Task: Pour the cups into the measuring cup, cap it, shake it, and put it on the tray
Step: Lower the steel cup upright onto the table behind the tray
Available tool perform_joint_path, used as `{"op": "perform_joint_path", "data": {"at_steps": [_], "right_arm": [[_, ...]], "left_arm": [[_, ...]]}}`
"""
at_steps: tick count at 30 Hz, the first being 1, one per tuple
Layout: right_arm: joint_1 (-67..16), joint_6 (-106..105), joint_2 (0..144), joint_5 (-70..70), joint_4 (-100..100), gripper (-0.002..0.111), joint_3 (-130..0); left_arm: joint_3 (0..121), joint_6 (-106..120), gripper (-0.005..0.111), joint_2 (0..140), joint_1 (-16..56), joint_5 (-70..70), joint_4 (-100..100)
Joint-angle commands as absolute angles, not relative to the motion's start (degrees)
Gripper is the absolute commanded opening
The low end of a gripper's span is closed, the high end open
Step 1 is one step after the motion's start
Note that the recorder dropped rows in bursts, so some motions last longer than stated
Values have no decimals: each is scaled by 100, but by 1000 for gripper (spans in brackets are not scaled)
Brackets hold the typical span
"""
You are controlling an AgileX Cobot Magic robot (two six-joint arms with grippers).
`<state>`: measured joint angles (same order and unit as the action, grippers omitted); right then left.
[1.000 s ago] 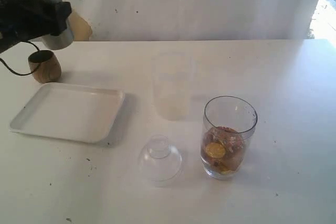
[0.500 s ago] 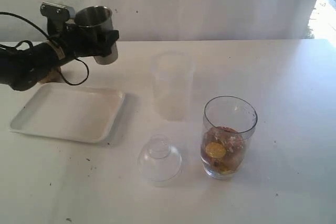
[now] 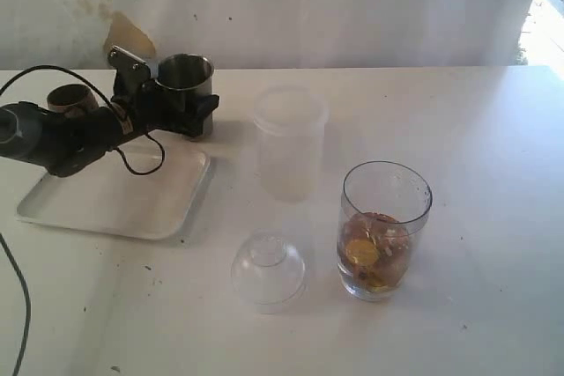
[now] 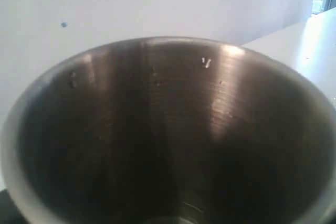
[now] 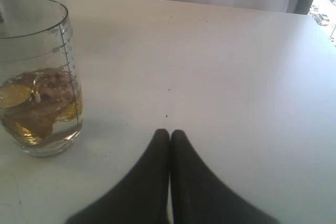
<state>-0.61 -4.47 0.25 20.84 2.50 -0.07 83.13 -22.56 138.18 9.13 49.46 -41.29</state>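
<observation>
The tumbler's base [image 3: 199,134] is at the table behind the tray. The steel tumbler would stand, so my left gripper should open its fingers.
My left gripper [image 3: 189,112] is shut on the brushed-steel tumbler [image 3: 185,72], which it holds upright just beyond the far right corner of the white tray [image 3: 106,200]. The left wrist view looks straight into the tumbler [image 4: 168,140], and its dark inside shows nothing. Behind the left arm, the brown wooden cup [image 3: 70,98] is partly hidden. The clear measuring cup [image 3: 384,226] stands at the middle right with gold and brown pieces in its bottom. Away from the measuring cup [image 5: 37,77] and out of the fixed camera's view, my right gripper [image 5: 169,131] is held above the table, shut and empty.
A frosted plastic cup [image 3: 289,143] stands between the tumbler and the measuring cup. A clear dome lid [image 3: 268,269] lies on the table in front of it. A black cable [image 3: 137,160] loops over the tray from the left arm. A white wall runs behind the table.
The left arm has carried the steel tumbler down and to the right, from high at the far left to the tray's far right corner. It now covers part of the wooden cup.
</observation>
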Motion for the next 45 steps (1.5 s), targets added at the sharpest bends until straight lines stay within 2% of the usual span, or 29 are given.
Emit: {"op": "perform_joint_path", "data": {"at_steps": [1, 2, 3, 4, 5, 8, 24, 34, 45], "right_arm": [[-63, -428, 0, 2008, 238, 0, 0], [-63, -428, 0, 2008, 238, 0, 0], [-63, -428, 0, 2008, 238, 0, 0], [-63, -428, 0, 2008, 238, 0, 0], [-63, -428, 0, 2008, 238, 0, 0], [-63, -428, 0, 2008, 238, 0, 0], [-63, -428, 0, 2008, 238, 0, 0], [-63, -428, 0, 2008, 238, 0, 0], [-63, -428, 0, 2008, 238, 0, 0]], "left_arm": [[8356, -2454, 32, 13762, 944, 5248, -4071], [8356, -2515, 47, 13762, 944, 5181, -4071], [8356, -2521, 55, 13762, 944, 5148, -4071], [8356, -2521, 73, 13762, 944, 5056, -4071], [8356, -2521, 82, 13762, 944, 4986, -4071], [8356, -2521, 99, 13762, 944, 4791, -4071], [8334, -3477, 101, 13638, 932, 4820, -4580], [8334, -4260, 101, 13435, 932, 4487, -5439], [7889, -4167, 101, 13047, 932, 3926, -5415]]}}
